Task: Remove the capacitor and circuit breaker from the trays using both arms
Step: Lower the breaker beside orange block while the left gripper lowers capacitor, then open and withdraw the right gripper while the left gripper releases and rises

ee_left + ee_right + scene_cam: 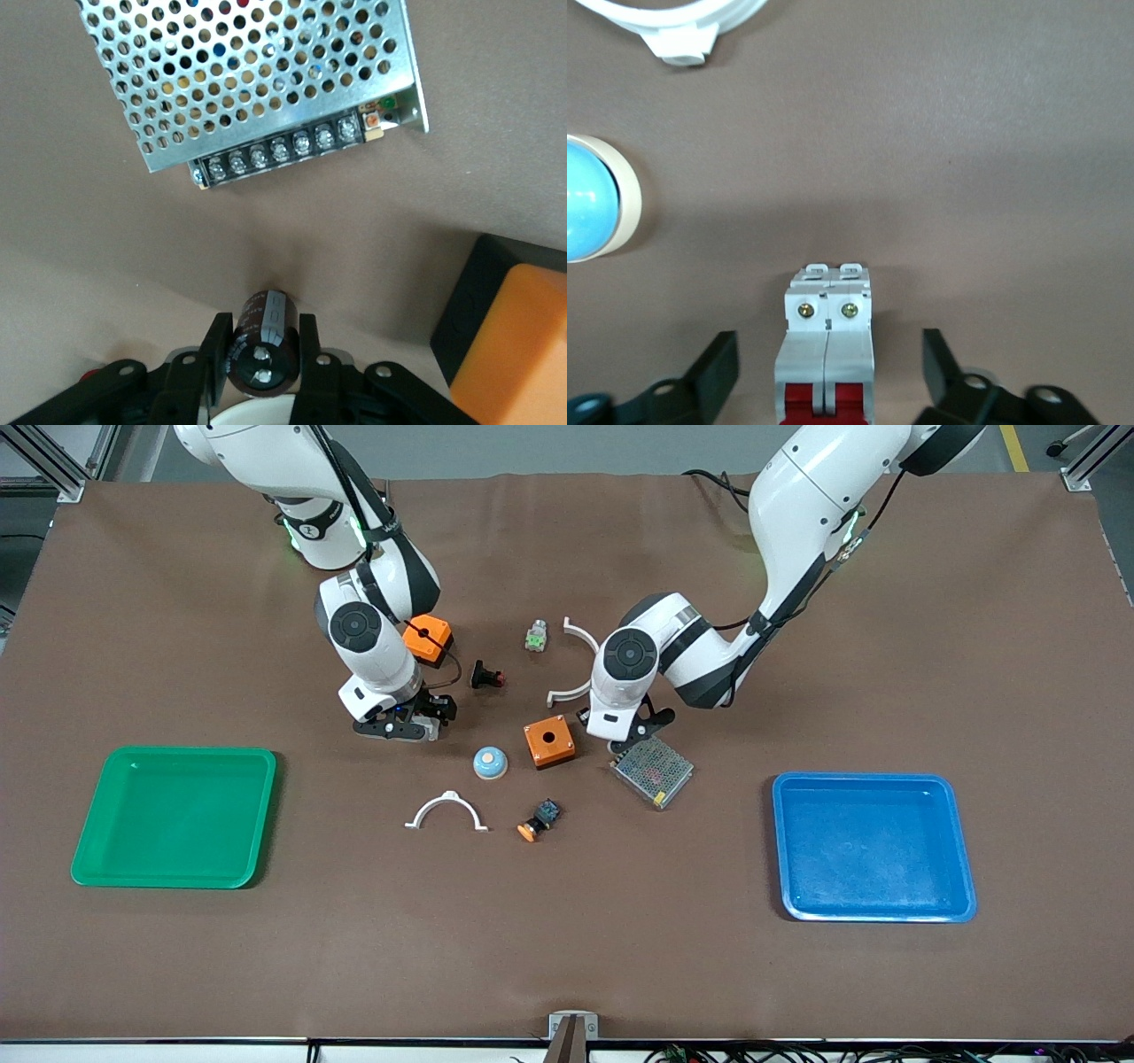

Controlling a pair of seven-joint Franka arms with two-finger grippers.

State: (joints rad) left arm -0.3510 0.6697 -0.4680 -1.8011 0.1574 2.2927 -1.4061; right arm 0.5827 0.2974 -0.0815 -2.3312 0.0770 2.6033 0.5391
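The capacitor's lower end [273,301] sits low on the tabletop near the mesh power supply, so it is now time for my left gripper to release the capacitor.
The capacitor [263,341], a small black cylinder with a silvery end, lies between the fingers of my left gripper [263,332], which are shut on its sides low over the table. In the front view my left gripper [620,740] is between the orange box and the mesh power supply, and it hides the capacitor there. The breaker [826,354], a light-grey block with a red lever, lies on the table between the fingers of my right gripper [830,345], which is open with a gap on each side. My right gripper [406,728] is low, toward the green tray's end.
A green tray [177,824] lies at the right arm's end and a blue tray [873,850] at the left arm's end. Between them are a mesh power supply [654,771], two orange boxes [549,742] [428,638], a blue dome [489,762], white arcs [447,810], a black push-button [485,676] and an orange-tipped button [538,819].
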